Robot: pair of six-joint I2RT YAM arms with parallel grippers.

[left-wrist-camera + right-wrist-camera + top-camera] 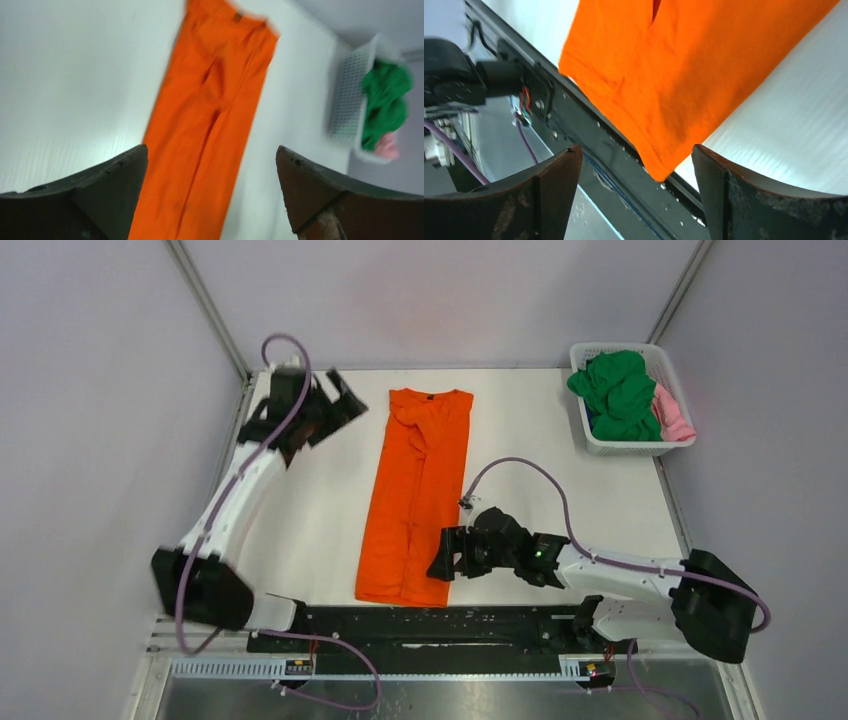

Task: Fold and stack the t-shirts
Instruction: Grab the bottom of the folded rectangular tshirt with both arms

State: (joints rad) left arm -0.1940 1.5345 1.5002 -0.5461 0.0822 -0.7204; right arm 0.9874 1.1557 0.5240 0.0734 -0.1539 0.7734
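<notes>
I need to grab the free hem corner (360, 596) of the orange t-shirt, opposite my right gripper's corner, with my left gripper next. Then the hem can be folded toward the collar (431, 395).
An orange t-shirt (418, 495) lies on the white table as a long narrow strip, sides folded in, collar at the far end and hem at the near edge. My left gripper (335, 410) hovers open beside the collar end, to its left, holding nothing; in its wrist view the strip (210, 125) runs below between the fingers. My right gripper (447, 558) is open at the near right corner of the hem, and that corner (664, 170) shows between its fingers, untouched. Green (618, 392) and pink (673, 412) t-shirts are heaped in the basket.
A white lattice basket (628, 446) stands at the far right corner of the table. The black base rail (440, 625) runs along the near edge, just under the hem. Grey walls close in the table on the left, back and right.
</notes>
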